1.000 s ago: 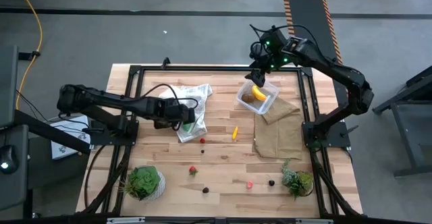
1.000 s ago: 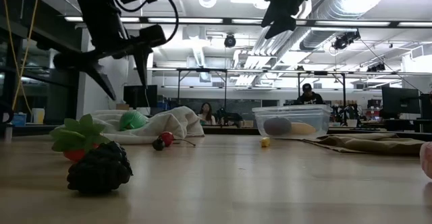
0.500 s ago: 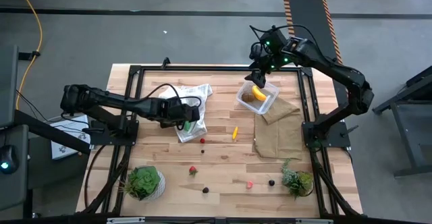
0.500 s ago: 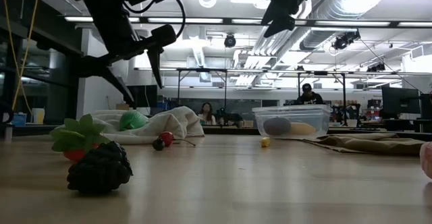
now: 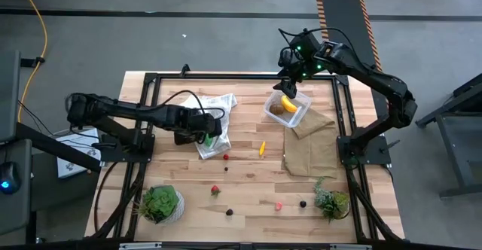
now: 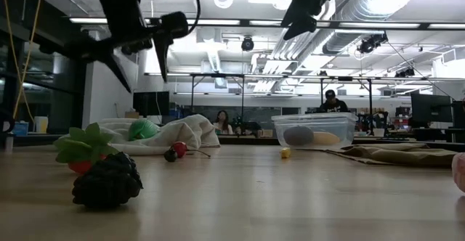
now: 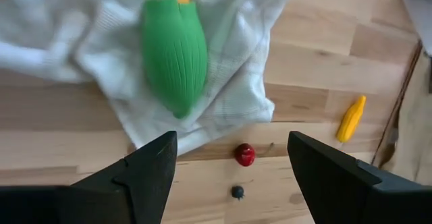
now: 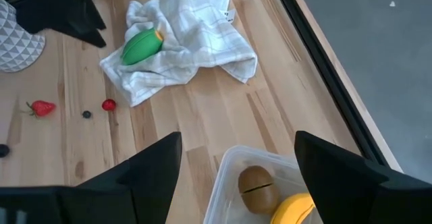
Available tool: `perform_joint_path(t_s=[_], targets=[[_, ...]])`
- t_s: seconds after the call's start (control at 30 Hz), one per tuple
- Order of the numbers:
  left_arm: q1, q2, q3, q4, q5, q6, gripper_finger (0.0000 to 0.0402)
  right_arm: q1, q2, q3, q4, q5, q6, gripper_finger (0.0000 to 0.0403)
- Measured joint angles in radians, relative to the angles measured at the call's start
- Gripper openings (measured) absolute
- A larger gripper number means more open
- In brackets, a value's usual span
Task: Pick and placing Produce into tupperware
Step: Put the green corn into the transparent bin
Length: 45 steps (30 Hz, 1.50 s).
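Note:
I should grab the green oval by its tapered half (image 5: 208, 141) with my left gripper next. Then it can go into the clear tupperware (image 5: 287, 108).
The green oval (image 7: 174, 52) lies on its side on the rumpled white checked cloth (image 5: 213, 122). My left gripper (image 7: 233, 177) hangs open above it, touching nothing; in the low view its fingers (image 6: 142, 63) stand well over the cloth. The clear tupperware (image 5: 287, 108) at the far right holds the yellow banana (image 8: 293, 210) and the brown kiwi-like ball (image 8: 258, 187). My right gripper (image 8: 239, 183) hovers open above it. An orange-yellow piece (image 5: 262, 148), a red berry (image 7: 244, 154) and a dark berry (image 7: 237, 192) lie on the bare wood.
A flat brown cloth (image 5: 312, 148) lies near the tupperware. Two potted plants (image 5: 162, 202) (image 5: 331, 201) stand at the near corners. A strawberry (image 5: 215, 190), a pink piece (image 5: 278, 205) and dark berries (image 5: 230, 212) are scattered along the near side. A black frame (image 5: 147, 114) borders the table.
My left gripper has risen away from the green oval and the cloth, its fingers still apart. The oval and cloth have stayed where they were. My right arm has kept still.

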Motion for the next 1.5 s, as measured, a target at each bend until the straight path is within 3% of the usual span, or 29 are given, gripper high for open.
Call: perform_joint_path(t_s=[0.27, 0.4, 0.9, 1.5], targets=[[0.000, 0.115, 0.203, -0.271, -0.030, -0.001, 0.0271, 0.000, 0.000, 0.000, 0.000, -0.003, -0.013, 0.0279], [0.011, 0.194, 0.252, -0.299, -0.052, 0.004, 0.0271, 0.000, 0.000, 0.000, -0.002, -0.003, -0.022, 0.0279], [0.113, 0.348, 0.253, -0.281, -0.001, 0.072, 0.0271, 0.000, 0.000, 0.000, -0.019, -0.056, -0.040, 0.0279], [0.111, 0.459, 0.253, -0.261, 0.020, 0.125, 0.0271, 0.000, 0.000, 0.000, -0.019, -0.060, -0.055, 0.0279]])
